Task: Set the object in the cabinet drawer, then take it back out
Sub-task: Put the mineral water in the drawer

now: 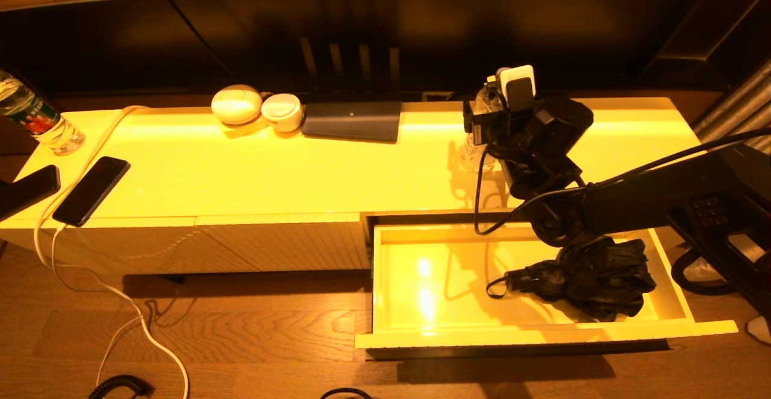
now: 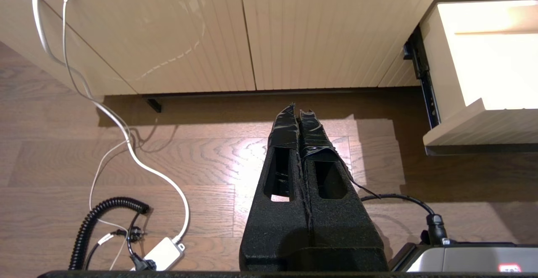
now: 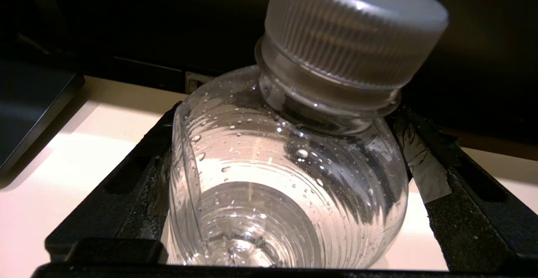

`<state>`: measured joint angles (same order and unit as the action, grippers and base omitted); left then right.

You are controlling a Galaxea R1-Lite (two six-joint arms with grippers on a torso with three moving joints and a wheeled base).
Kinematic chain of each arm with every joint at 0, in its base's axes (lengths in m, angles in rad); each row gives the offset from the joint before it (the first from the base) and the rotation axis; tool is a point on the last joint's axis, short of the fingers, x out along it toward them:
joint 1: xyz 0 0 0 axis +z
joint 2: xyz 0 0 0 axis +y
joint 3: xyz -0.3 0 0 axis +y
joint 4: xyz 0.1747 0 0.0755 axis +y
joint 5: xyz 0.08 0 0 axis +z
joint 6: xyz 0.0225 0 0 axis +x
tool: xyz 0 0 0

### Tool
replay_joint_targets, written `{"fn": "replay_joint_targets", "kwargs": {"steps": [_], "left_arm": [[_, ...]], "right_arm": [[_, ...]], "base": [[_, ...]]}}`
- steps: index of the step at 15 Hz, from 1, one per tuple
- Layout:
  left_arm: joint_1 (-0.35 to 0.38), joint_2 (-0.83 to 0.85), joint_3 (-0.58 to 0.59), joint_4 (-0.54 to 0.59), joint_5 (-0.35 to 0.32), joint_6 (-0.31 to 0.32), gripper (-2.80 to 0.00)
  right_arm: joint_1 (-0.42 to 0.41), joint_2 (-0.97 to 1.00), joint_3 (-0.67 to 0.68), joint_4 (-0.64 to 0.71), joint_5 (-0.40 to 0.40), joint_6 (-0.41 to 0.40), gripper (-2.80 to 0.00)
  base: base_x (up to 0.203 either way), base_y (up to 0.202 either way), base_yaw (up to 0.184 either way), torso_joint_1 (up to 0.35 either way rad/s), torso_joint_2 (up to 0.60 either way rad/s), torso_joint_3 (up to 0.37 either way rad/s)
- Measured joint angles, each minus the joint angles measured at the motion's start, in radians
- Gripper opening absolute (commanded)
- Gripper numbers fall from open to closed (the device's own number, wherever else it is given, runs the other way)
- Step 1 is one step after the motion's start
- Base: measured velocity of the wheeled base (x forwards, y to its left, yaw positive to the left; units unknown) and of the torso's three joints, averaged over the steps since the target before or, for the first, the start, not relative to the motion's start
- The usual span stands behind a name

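Observation:
The bottle's clear body is deep between my fingers. My right gripper needs to close. Closing now would hold the bottle.
A clear plastic water bottle with a white cap stands upright on the cabinet top, right of centre. My right gripper is open around it, one finger close beside each side of the bottle; I cannot tell whether they touch it. The cabinet drawer is pulled out below, showing its glossy cream-yellow inside. A folded black umbrella lies in the drawer's right half. My left gripper is shut on nothing, hanging low over the wooden floor in front of the cabinet.
On the cabinet top are two phones and another bottle at the left, with two white round items and a dark flat pad at the back. White cables trail over the floor. Ribbed front panels are closed.

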<state>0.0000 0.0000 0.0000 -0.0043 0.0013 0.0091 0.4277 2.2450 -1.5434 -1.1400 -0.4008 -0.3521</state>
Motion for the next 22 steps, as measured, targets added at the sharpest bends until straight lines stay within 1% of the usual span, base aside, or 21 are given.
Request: {"fn": "replay_joint_targets", "kwargs": {"steps": [1,2,6,13,14,16,19,22], "left_arm": [[0.000,0.000,0.000,0.000,0.000,0.000,-2.80],[0.000,0.000,0.000,0.000,0.000,0.000,-2.80],[0.000,0.000,0.000,0.000,0.000,0.000,-2.80],[0.000,0.000,0.000,0.000,0.000,0.000,-2.80],[0.000,0.000,0.000,0.000,0.000,0.000,-2.80],[0.000,0.000,0.000,0.000,0.000,0.000,-2.80],[0.000,0.000,0.000,0.000,0.000,0.000,-2.80],[0.000,0.000,0.000,0.000,0.000,0.000,-2.80]], "right_arm": [[0.000,0.004,-0.007,-0.018,-0.016,0.000,0.00],[0.000,0.007,-0.012,-0.036,-0.025,-0.001,-2.80],[0.007,0.011,-0.009,-0.052,-0.027,-0.031,-2.80],[0.016,0.010,0.016,-0.072,-0.026,-0.036,-2.80],[0.016,-0.001,0.036,-0.068,-0.022,-0.047,-2.80],[0.017,-0.045,0.109,-0.053,-0.009,-0.100,-2.80],[0.016,-0.152,0.241,0.034,0.050,-0.170,-2.80],[0.015,-0.286,0.358,0.193,0.088,-0.228,-2.80]], "base": [[0.000,0.000,0.000,0.000,0.00,0.000],[0.000,0.000,0.000,0.000,0.00,0.000],[0.000,0.000,0.000,0.000,0.00,0.000],[0.000,0.000,0.000,0.000,0.00,0.000],[0.000,0.000,0.000,0.000,0.00,0.000],[0.000,0.000,0.000,0.000,0.00,0.000],[0.000,0.000,0.000,0.000,0.00,0.000],[0.000,0.000,0.000,0.000,0.00,0.000]]}}
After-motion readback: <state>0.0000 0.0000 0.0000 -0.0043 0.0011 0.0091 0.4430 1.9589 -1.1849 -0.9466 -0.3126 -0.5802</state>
